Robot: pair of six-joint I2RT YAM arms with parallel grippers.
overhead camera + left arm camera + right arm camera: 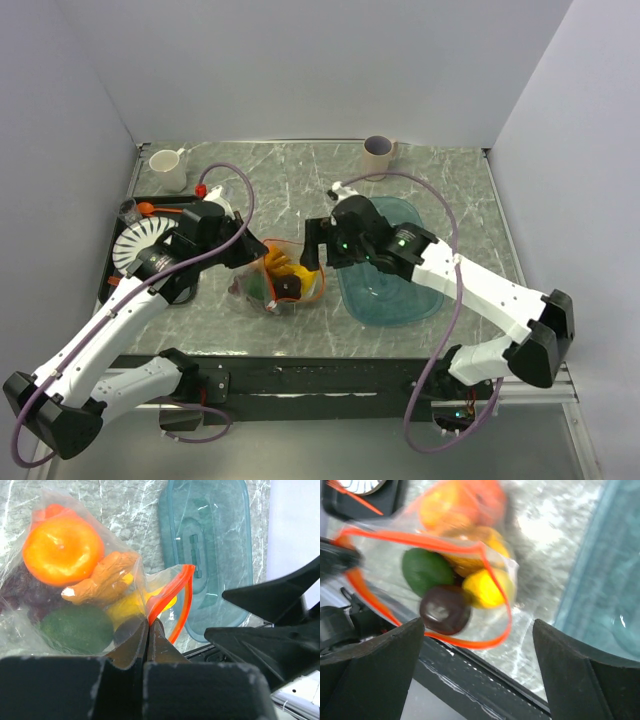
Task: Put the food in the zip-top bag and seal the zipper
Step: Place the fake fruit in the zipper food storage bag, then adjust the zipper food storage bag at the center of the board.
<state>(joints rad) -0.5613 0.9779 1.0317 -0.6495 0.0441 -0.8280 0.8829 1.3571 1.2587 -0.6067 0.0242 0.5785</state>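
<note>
I will next grab the zip-top bag with my right gripper by its orange zipper, on the blue container's side, so the bag stays held when my left gripper lets go.
The zip-top bag (pixel 272 282) is mid-table, its mouth open upward. In it are an orange fruit (pixel 62 550), a green one (pixel 75 627), a tan knobbly piece (pixel 102 575), a lemon (pixel 487 587) and a dark round piece (pixel 445 610). My left gripper (pixel 148 624) is shut on the zipper (pixel 170 592), pinching the strip at one end of the mouth; it also shows in the top view (pixel 250 262). My right gripper (pixel 479 650) is wide open and empty, hovering just above the open mouth (pixel 312 256). No slider shows.
A translucent teal tray (pixel 395 285) lies right of the bag, under the right arm. A white mug (pixel 168 170) and a beige cup (pixel 379 155) stand at the back. A black tray with a black-and-white patterned plate (pixel 135 248) and an orange spoon (pixel 150 208) stands at the left.
</note>
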